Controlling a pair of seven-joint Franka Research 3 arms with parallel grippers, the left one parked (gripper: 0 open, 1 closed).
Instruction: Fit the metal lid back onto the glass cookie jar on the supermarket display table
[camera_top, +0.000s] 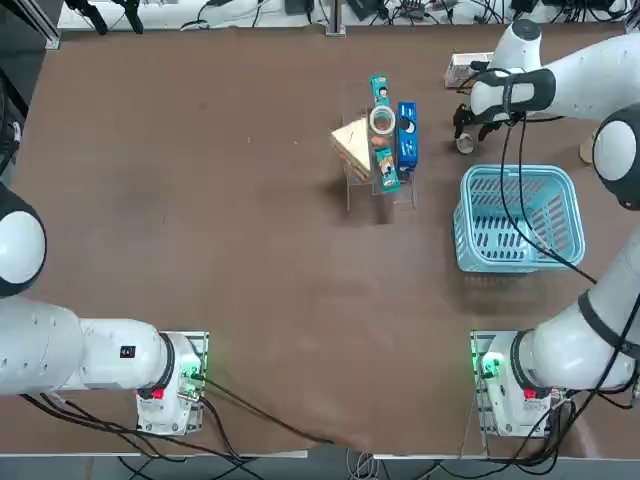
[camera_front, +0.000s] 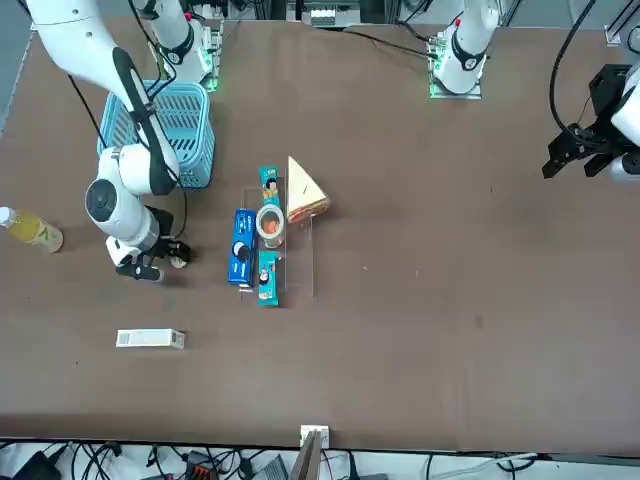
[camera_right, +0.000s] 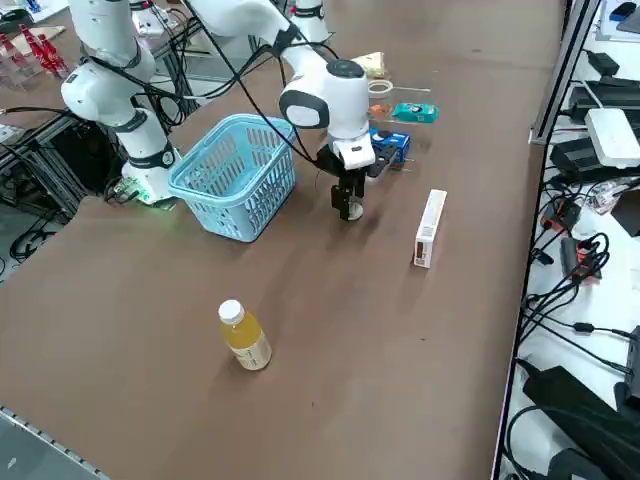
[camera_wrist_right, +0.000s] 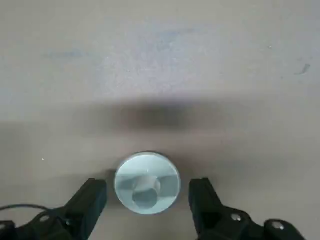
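My right gripper should next grab the metal lid by its center knob (camera_wrist_right: 146, 188) to fit the lid, because the lid's wide disc (camera_wrist_right: 131, 167) is lying flat on the tabletop.
The metal lid (camera_wrist_right: 147, 183) is a round silvery disc lying flat on the dark-brown supermarket display table (camera_top: 200, 200), just past the basket's far corner (camera_top: 466, 146) (camera_right: 350, 212). My right gripper (camera_wrist_right: 147, 197) hangs low over it, open, with one finger on each side of the lid and not touching it (camera_top: 466, 138) (camera_front: 168, 255) (camera_right: 348, 203). The glass cookie jar (camera_top: 382, 122) (camera_front: 270, 224) (camera_right: 380, 90) stands uncovered on a clear stand among snack packs, to the left of the gripper in the top view.
A light-blue basket (camera_top: 520, 217) (camera_right: 238, 172) stands close beside the gripper. Blue and teal snack boxes (camera_top: 407, 135) and a wedge-shaped pack (camera_top: 352, 145) surround the jar. A white box (camera_right: 430, 228) and a juice bottle (camera_right: 245, 338) lie farther out.
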